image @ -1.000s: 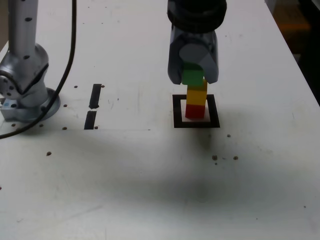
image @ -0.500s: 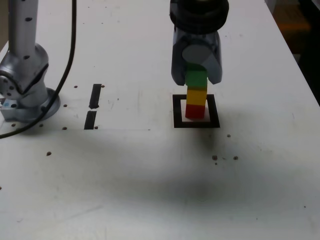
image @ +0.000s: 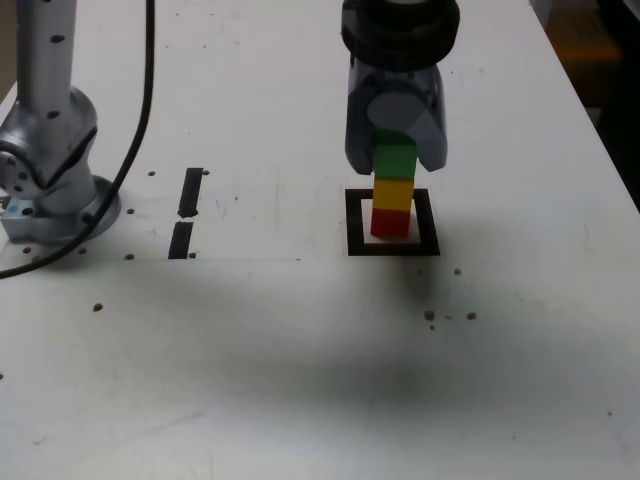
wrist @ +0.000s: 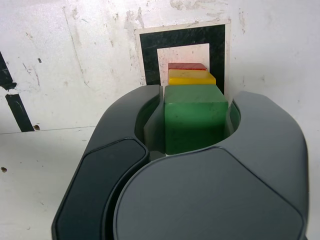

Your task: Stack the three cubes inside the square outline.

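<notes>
The green cube's base rests on the yellow cube's top (image: 393, 183), so the green cube would stand and it is now time for my gripper to open.
A red cube (image: 390, 222) stands inside the square outline (image: 392, 248), with a yellow cube (image: 393, 193) on top of it. The green cube (image: 395, 160) sits on the yellow one, and my gripper (image: 396, 155) is still closed on it from above. In the wrist view the green cube (wrist: 194, 117) fills the gap between the two grey jaws of the gripper (wrist: 196, 120); the yellow cube (wrist: 191, 78) and red cube (wrist: 187, 66) peek out behind it, over the square outline (wrist: 149, 55).
Two short black strips (image: 187, 211) lie on the white table at the exterior view's left of the outline. The arm's grey base (image: 50, 150) and a black cable (image: 140, 110) stand at the far left. Small dark specks dot the table.
The gripper has shifted slightly to the exterior view's right with the green cube, bringing it in line over the yellow cube. The lower two cubes have not moved.
</notes>
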Robot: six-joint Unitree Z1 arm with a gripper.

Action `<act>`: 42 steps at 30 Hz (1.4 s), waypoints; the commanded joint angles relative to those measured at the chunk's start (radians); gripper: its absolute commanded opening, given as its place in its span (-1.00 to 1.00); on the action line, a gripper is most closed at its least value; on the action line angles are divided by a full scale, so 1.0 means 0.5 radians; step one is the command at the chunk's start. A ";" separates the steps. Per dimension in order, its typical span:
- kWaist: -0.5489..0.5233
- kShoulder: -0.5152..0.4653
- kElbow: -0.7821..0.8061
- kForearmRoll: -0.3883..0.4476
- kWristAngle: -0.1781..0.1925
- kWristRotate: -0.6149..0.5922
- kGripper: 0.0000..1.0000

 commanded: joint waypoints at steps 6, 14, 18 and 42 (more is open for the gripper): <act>0.006 0.009 0.021 -0.004 0.005 -0.009 -0.42; 0.010 0.028 0.026 -0.027 -0.001 -0.009 -0.35; 0.012 0.028 0.029 -0.028 -0.004 -0.009 -0.27; -0.077 -0.452 -0.030 0.313 0.058 -0.046 0.99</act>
